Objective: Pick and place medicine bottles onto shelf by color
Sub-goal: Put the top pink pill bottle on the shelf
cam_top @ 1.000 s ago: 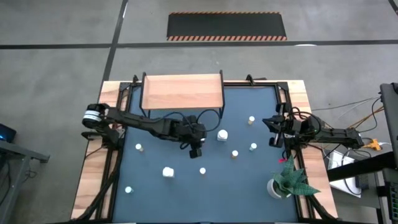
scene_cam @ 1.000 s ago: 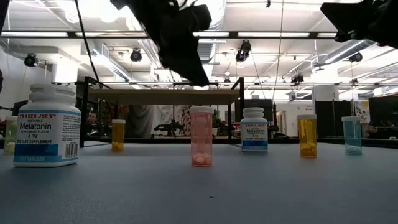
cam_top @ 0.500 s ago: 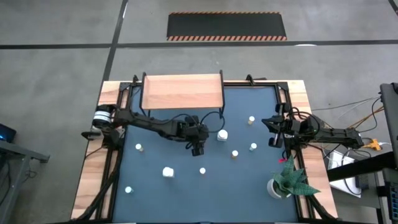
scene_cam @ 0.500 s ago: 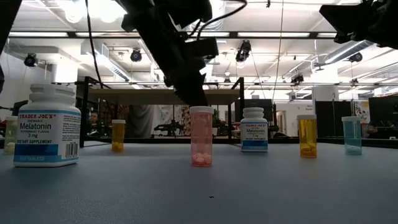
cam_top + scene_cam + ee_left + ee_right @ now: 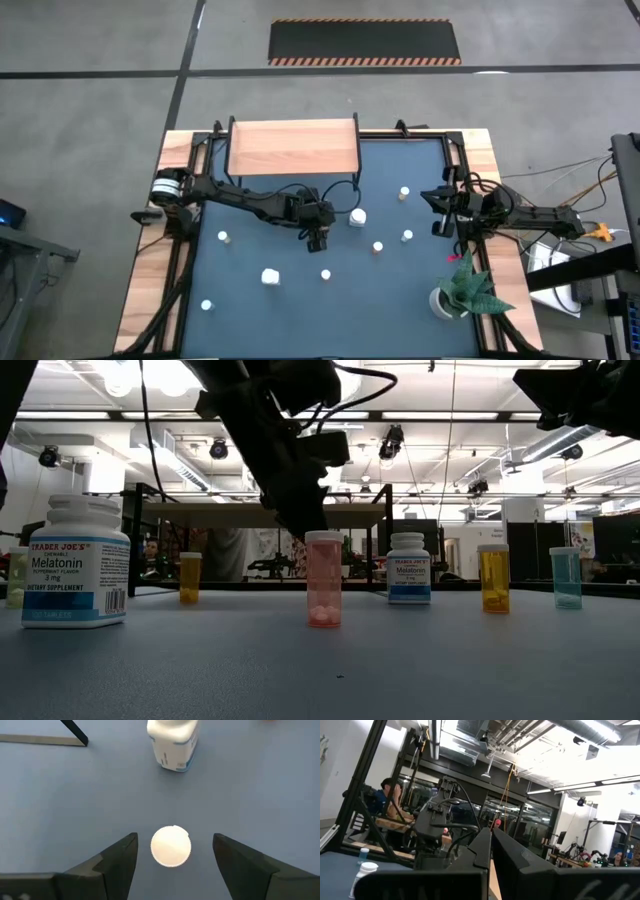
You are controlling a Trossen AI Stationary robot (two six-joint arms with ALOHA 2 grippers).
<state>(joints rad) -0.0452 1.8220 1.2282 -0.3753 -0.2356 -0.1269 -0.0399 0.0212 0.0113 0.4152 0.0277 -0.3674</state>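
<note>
My left gripper grabs the pink bottle by its white cap [image 5: 171, 846] next, to put it on the wooden shelf.
My left gripper [image 5: 318, 239] is open and points down over a pink bottle with a white cap [image 5: 323, 578], which stands upright on the dark mat. In the left wrist view its fingers stand on either side of the cap [image 5: 171, 846] and touch nothing. In the low view the fingertips [image 5: 300, 525] are at about cap height, just left of it. The wooden shelf [image 5: 293, 147] stands on black legs at the far side. My right gripper [image 5: 440, 213] waits shut and empty at the table's right edge, and its fingers also show in the right wrist view [image 5: 491, 845].
Other bottles stand about the mat: a white Melatonin bottle [image 5: 357, 216] just right of my left gripper, a large white one [image 5: 270, 276], and small ones [image 5: 224, 237] [image 5: 378, 247] [image 5: 407, 236] [image 5: 404, 192] [image 5: 207, 305]. A potted plant [image 5: 460, 290] stands at the near right.
My left gripper has come down toward the pink bottle's cap and shifted slightly toward the far edge, staying open.
</note>
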